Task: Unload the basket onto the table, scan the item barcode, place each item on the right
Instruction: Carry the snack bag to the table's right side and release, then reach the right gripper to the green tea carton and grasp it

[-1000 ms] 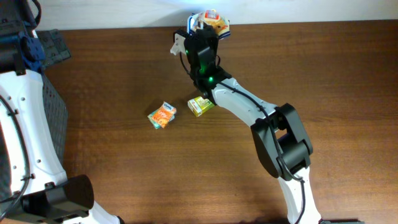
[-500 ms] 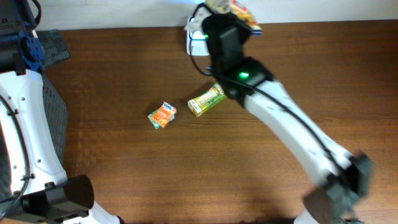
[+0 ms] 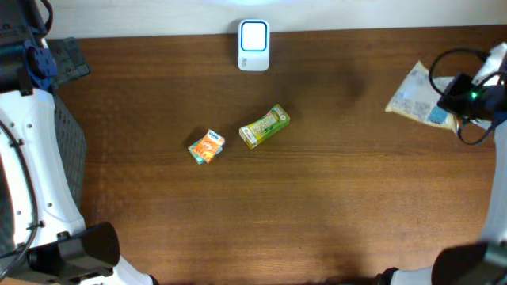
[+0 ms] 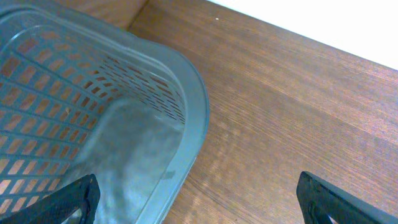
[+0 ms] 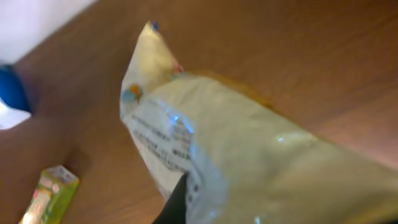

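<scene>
The bag hangs tilted by the table's edge, still well above the wood. My right gripper should lower the bag about 11 cm before releasing it.
The item is a pale crinkly snack bag, and my right gripper is shut on it at the table's far right edge. In the right wrist view the bag fills most of the frame, its printed back toward the camera, and one dark finger shows against it. The white scanner with a blue screen stands at the back centre, far left of the bag, and shows at the frame edge as the scanner. My left gripper hangs open and holds nothing, over the rim of a grey basket.
A green carton and an orange packet lie mid-table; the green carton also shows in the right wrist view. The grey mesh basket stands at the left edge by the left arm.
My right arm has swung away from the scanner at the back centre to the far right, carrying the bag. The left arm and the two small packs have not moved.
</scene>
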Available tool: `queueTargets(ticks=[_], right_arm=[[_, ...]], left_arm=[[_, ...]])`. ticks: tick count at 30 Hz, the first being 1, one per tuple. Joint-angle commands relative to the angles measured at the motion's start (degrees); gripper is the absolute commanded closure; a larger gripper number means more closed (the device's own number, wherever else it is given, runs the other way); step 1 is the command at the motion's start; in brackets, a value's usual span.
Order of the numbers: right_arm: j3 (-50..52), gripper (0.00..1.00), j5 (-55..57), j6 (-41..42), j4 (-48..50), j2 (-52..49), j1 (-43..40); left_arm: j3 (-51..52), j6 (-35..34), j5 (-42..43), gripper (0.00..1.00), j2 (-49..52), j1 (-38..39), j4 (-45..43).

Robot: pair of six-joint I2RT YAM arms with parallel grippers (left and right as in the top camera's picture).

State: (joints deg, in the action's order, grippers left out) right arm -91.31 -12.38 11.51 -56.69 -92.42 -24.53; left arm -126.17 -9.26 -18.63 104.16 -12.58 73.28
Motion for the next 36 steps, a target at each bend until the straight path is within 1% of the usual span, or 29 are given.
queueTargets(ticks=[1, 3, 5, 6, 7, 9, 10, 11, 12, 13, 15, 16, 18, 19, 20, 22, 24, 26, 29, 33, 36], right_arm=[[7.45, 0.96, -9.01, 2.29, 9.77, -3.13, -2.16], [11.32, 0.96, -9.51, 2.58, 13.29, -4.37, -2.16], [14.34, 0.96, -8.41, 2.54, 13.9, -4.72, -2.23], [15.28, 0.92, -7.06, 2.49, 13.33, -4.72, -2.23], [15.3, 0.83, -5.16, 2.51, 11.91, -4.72, -2.21], [14.34, 0.73, -3.82, 2.54, 8.76, -4.26, -2.67], [13.2, 0.7, -3.78, 2.54, 7.21, -4.02, -2.97], [11.63, 0.62, -3.41, 2.51, 5.53, -3.76, -3.26], [8.96, 0.45, -2.4, 2.51, 2.97, -3.39, -3.67], [5.81, 0.32, -0.61, 2.47, -0.09, -3.15, -3.74], [0.57, 0.19, 1.09, 2.29, -5.2, -3.06, -3.58], [-3.04, 0.19, 0.24, 2.32, -8.68, -3.06, -3.39], [-6.62, 0.2, -4.37, 2.01, -12.04, -3.06, -1.92], [-7.23, 0.2, -9.42, -1.27, -12.31, -3.06, 0.42], [-7.21, 0.2, -13.31, -2.49, -11.85, -3.58, 6.58], [-7.02, 0.2, -13.35, -2.45, -9.75, -4.52, 12.68], [-6.38, 0.2, -13.31, -1.95, -5.33, -6.45, 20.39], [-6.29, 0.2, -13.35, 0.35, 0.35, -10.4, 28.46], [-6.29, 0.2, -13.38, 1.53, 10.43, -18.43, 38.14], [-6.29, 0.2, -13.35, 1.66, 23.54, -29.42, 48.15], [-6.29, 0.2, -13.29, 1.66, 25.7, -32.65, 52.04]], left_arm=[[-0.02, -0.55, 0.0, 0.01, 0.11, -0.24, -0.09], [-0.02, -0.55, 0.0, 0.01, 0.11, -0.24, -0.09], [-0.02, -0.55, 0.0, 0.01, 0.11, -0.24, -0.07], [-0.02, -0.52, 0.0, 0.01, 0.11, -0.24, -0.09], [-0.02, -0.52, 0.0, 0.01, 0.11, -0.24, -0.09], [-0.02, -0.52, 0.0, 0.01, 0.11, -0.24, -0.07], [-0.02, -0.52, 0.0, 0.01, 0.11, -0.24, -0.09], [-0.02, -0.55, 0.0, 0.01, 0.11, -0.24, -0.07], [-0.02, -0.55, 0.0, 0.01, 0.11, -0.24, -0.07], [-0.02, -0.52, 0.0, 0.01, 0.11, -0.24, -0.07], [-0.02, -0.55, 0.0, 0.01, 0.11, -0.24, -0.07], [-0.02, -0.52, 0.0, 0.01, 0.11, -0.24, -0.07], [-0.02, -0.52, 0.0, 0.01, 0.11, -0.24, -0.09], [-0.02, -0.52, 0.0, 0.01, 0.11, -0.24, -0.09], [-0.02, -0.52, 0.0, 0.01, 0.11, -0.24, -0.07], [-0.02, -0.52, 0.0, 0.01, 0.11, -0.24, -0.07], [-0.02, -0.52, 0.0, 0.01, 0.11, -0.24, -0.07], [-0.02, -0.52, 0.0, 0.01, 0.11, -0.24, -0.09], [-0.02, -0.52, 0.0, 0.01, 0.11, -0.26, -0.07], [-0.02, -0.52, 0.0, 0.01, 0.11, -0.2, -0.09], [-0.02, -0.52, 0.0, 0.01, 0.11, -0.2, -0.07]])
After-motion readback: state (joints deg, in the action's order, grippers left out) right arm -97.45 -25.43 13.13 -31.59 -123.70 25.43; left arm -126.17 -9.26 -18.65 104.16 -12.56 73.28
